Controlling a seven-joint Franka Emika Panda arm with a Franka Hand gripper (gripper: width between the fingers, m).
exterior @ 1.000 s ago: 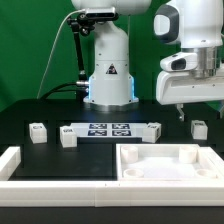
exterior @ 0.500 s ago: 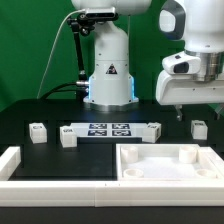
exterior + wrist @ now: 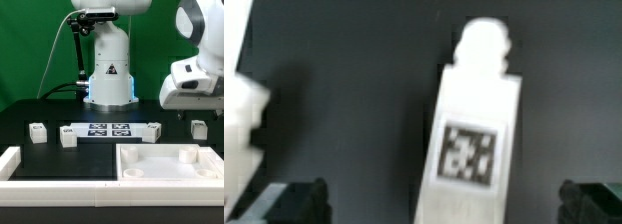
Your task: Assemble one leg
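I will next grab the leg with my gripper by its tagged body [image 3: 199,131] [image 3: 466,158], so the leg's narrow peg stays free to go into the white panel.
A leg [image 3: 200,128], a small white post with a tag, lies on the black table at the exterior view's right. My gripper [image 3: 197,112] hangs just above it. In the wrist view the leg [image 3: 473,140] lies lengthwise between my two dark fingertips [image 3: 287,205], its square tag facing the camera and its narrow peg end pointing away. The gripper [image 3: 441,205] is open and empty, with a gap on each side of the leg. Three more legs lie further to the exterior view's left: one [image 3: 154,131], one [image 3: 68,138] and one [image 3: 38,132].
The marker board [image 3: 108,129] lies between the legs. The large white square panel [image 3: 170,165] with raised rim sits in front, below my gripper. A white rail [image 3: 12,163] runs along the front left. Another white part [image 3: 242,120] shows at the wrist view's edge.
The arm has turned the gripper nearly in place, and the gripper still hangs over the rightmost leg. No part on the table has moved.
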